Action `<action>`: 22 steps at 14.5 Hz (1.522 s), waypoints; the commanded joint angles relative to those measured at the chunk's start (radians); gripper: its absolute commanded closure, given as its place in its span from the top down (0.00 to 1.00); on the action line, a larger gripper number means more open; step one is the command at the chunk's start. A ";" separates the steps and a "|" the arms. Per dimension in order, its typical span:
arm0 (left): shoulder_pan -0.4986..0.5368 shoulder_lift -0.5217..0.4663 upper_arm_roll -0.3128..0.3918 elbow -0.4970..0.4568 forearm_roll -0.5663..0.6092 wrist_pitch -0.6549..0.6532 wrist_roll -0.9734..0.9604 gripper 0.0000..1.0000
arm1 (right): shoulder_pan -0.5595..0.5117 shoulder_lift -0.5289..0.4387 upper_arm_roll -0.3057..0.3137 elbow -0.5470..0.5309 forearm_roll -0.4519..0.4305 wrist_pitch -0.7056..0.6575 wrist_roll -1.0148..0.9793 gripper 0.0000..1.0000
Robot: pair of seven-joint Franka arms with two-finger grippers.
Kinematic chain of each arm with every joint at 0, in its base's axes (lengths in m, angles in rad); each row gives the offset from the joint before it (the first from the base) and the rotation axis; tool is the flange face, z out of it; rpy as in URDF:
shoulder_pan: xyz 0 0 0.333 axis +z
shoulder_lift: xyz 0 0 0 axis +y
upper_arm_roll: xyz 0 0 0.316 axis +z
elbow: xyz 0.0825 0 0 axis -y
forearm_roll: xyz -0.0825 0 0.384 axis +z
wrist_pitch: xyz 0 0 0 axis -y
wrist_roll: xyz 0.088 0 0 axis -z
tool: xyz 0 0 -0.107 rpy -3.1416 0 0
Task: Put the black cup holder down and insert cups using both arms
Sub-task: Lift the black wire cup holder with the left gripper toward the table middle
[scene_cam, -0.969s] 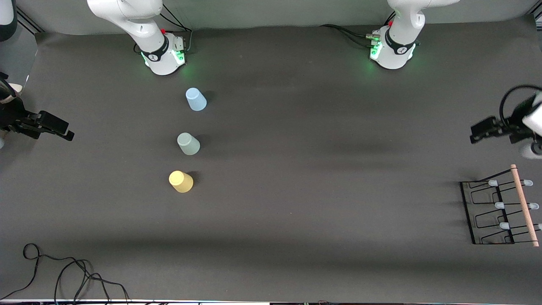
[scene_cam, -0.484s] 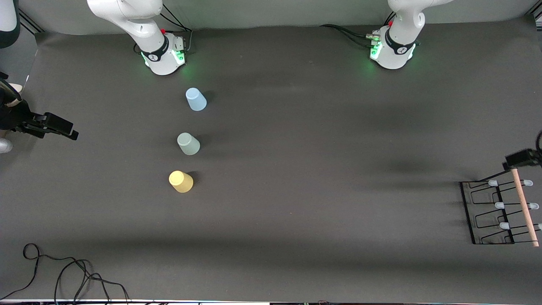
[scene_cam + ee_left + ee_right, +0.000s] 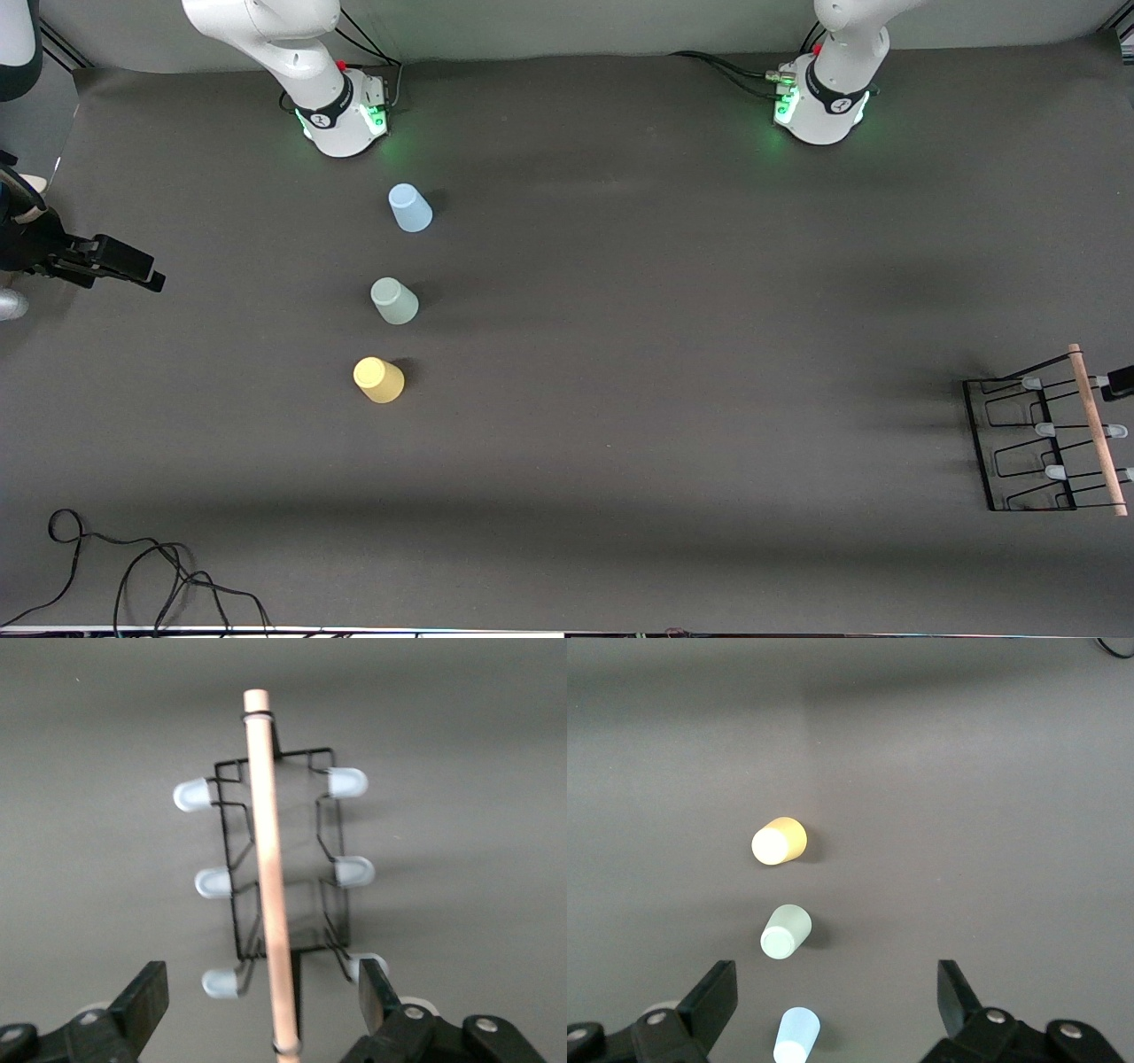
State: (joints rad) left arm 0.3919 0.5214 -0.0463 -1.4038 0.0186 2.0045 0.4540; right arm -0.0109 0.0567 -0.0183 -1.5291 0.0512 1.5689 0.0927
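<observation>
The left gripper grabs the black cup holder by its wooden dowel handle point(image 3: 1097, 430) point(image 3: 272, 873) next, which leaves the coated pegs free for the cups.
The black cup holder point(image 3: 1028, 439) lies at the left arm's end of the table, its wooden dowel handle point(image 3: 1097, 430) on top. My left gripper point(image 3: 1120, 381) is open over the handle's end nearest the bases. In the left wrist view the gripper point(image 3: 261, 990) straddles the dowel point(image 3: 268, 868) without touching it. The light blue cup point(image 3: 409, 208), pale green cup point(image 3: 394, 301) and yellow cup point(image 3: 379, 380) stand in a row, narrow ends up. My right gripper point(image 3: 128, 268) is open and empty at the right arm's end; its wrist view point(image 3: 837, 992) shows all three cups.
A loose black cable point(image 3: 133, 567) lies at the table's near corner at the right arm's end. The two arm bases point(image 3: 341, 115) point(image 3: 824, 102) stand along the edge farthest from the front camera.
My left gripper has moved over the cup holder's handle and now shows only at the front view's edge. My right gripper has shifted slightly. Cups and holder have not moved.
</observation>
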 commanded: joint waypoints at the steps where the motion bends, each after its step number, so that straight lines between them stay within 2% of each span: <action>1: -0.004 0.040 -0.009 0.035 -0.002 0.022 0.017 0.95 | -0.001 0.003 0.004 0.010 -0.014 -0.010 0.001 1.00; 4: -0.019 0.077 -0.012 0.035 -0.008 0.052 -0.033 0.91 | -0.001 0.003 0.004 0.010 -0.014 -0.010 -0.001 1.00; 6: -0.002 0.104 -0.012 0.035 -0.009 0.054 -0.038 0.72 | -0.001 0.003 0.004 0.010 -0.014 -0.012 -0.001 1.00; 9: -0.007 0.120 -0.011 0.035 0.003 0.056 -0.035 0.60 | -0.001 0.003 0.003 0.010 -0.014 -0.012 -0.001 1.00; 11: -0.011 0.120 -0.011 0.037 0.009 0.056 -0.029 0.25 | -0.001 0.003 0.004 0.010 -0.014 -0.012 -0.002 1.00; 12: -0.014 0.123 -0.011 0.037 0.014 0.056 -0.023 0.21 | -0.001 0.003 0.004 0.010 -0.014 -0.012 -0.005 1.00; 14: -0.018 0.124 -0.011 0.040 0.049 0.056 -0.009 0.00 | -0.003 0.003 0.004 0.010 -0.014 -0.012 -0.007 1.00; 17: -0.024 0.112 -0.015 0.078 0.058 0.011 -0.015 0.00 | -0.004 0.003 0.003 0.012 -0.014 -0.012 -0.011 1.00; 19: -0.066 0.111 -0.015 0.159 0.057 -0.131 -0.027 0.00 | -0.003 0.003 0.003 0.012 -0.014 -0.012 -0.010 1.00; 20: -0.091 0.108 -0.015 0.199 0.052 -0.197 -0.062 0.00 | -0.003 0.003 0.003 0.010 -0.014 -0.012 -0.011 1.00; 22: -0.152 0.079 -0.018 0.203 0.047 -0.230 -0.224 0.00 | -0.003 0.003 0.003 0.010 -0.014 -0.012 -0.011 1.00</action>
State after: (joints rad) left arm 0.3083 0.6276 -0.0719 -1.2413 0.0554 1.8366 0.3623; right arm -0.0110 0.0569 -0.0183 -1.5293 0.0512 1.5683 0.0927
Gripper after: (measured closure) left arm 0.841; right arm 0.000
